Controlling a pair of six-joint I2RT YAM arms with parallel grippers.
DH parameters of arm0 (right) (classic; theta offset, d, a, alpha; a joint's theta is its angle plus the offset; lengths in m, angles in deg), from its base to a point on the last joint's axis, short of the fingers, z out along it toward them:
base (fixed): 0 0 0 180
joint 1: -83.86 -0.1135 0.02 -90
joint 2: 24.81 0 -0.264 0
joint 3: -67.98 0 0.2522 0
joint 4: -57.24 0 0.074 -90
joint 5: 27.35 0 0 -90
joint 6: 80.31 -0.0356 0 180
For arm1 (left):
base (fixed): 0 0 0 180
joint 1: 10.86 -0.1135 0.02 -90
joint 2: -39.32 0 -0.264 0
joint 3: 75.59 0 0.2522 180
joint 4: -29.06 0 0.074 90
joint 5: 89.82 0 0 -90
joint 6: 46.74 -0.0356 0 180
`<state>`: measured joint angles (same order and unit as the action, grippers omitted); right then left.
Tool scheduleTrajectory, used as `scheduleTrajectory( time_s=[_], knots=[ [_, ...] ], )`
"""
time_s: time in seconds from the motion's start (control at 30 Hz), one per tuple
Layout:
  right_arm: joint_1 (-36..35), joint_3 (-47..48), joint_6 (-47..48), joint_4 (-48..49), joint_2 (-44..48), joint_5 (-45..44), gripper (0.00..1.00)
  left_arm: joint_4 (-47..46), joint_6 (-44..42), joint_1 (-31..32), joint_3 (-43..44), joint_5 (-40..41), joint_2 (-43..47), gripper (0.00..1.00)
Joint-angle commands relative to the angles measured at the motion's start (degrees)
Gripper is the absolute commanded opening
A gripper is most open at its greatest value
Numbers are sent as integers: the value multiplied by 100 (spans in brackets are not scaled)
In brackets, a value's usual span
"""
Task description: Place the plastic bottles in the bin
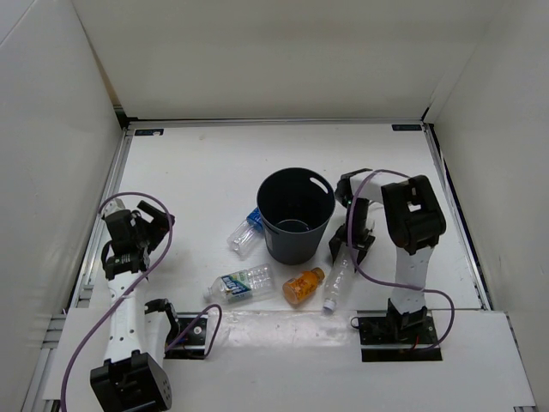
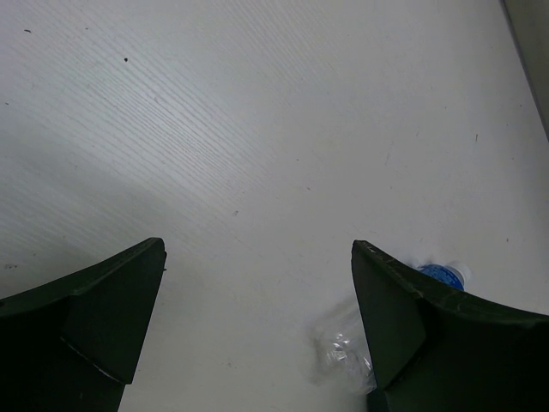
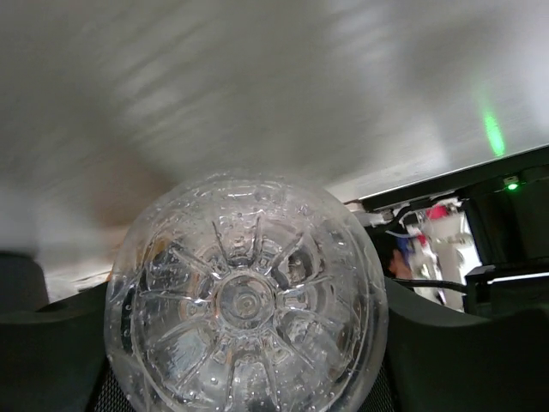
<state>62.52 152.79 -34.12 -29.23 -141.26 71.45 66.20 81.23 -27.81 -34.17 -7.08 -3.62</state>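
Note:
My right gripper, shut on its ribbed base, would lift the clear unlabelled bottle [image 1: 337,281] off the table now.
The dark bin [image 1: 295,215] stands upright mid-table. My right gripper [image 1: 352,240] is shut on the base end of the clear unlabelled bottle [image 1: 337,281], whose white cap points toward the near edge. In the right wrist view that bottle's ribbed base [image 3: 246,300] fills the space between the jaws of my right gripper [image 3: 246,360]. The short orange bottle [image 1: 303,286] and a labelled bottle [image 1: 243,283] lie in front of the bin. Another labelled bottle [image 1: 244,233] lies against the bin's left side. My left gripper [image 1: 150,219] is open and empty at the far left. In its wrist view my left gripper [image 2: 257,249] shows part of a clear bottle [image 2: 343,352].
White walls enclose the table on three sides. A metal rail [image 1: 103,223] runs along the left edge beside my left arm. The right arm's base [image 1: 399,330] and cables sit at the near edge.

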Motion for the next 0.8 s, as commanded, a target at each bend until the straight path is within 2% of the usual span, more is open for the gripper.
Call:
scheduleTrajectory(
  time_s=[0.0,0.1,0.2,0.4,0.47,0.53,0.57,0.63,0.77],
  knots=[
    [192,120,-136,-200,638,-325,2,0,17,-89,20,50,40,100],
    [192,462,-207,-551,1033,-738,0,53,-1,-150,55,32,14,100],
    [236,1033,-268,-1043,1429,-1641,0,97,-62,-203,126,50,-4,100],
    [403,3139,-567,-2176,2011,-3356,0,150,-229,-309,213,59,-13,100],
    [298,3841,-584,-2178,2371,-3856,0,202,-273,-387,240,41,-48,100],
    [175,4161,-620,-2160,2599,-4026,0,229,-317,-449,284,50,-74,100],
    [140,4694,-655,-2160,2670,-4235,0,272,-361,-476,319,33,-100,100],
    [104,4988,-550,-2099,2758,-4185,0,299,-387,-502,363,6,-127,100],
    [-263,5455,-181,-1204,3222,-3965,0,334,-484,-564,477,-82,-162,100]
  ],
)
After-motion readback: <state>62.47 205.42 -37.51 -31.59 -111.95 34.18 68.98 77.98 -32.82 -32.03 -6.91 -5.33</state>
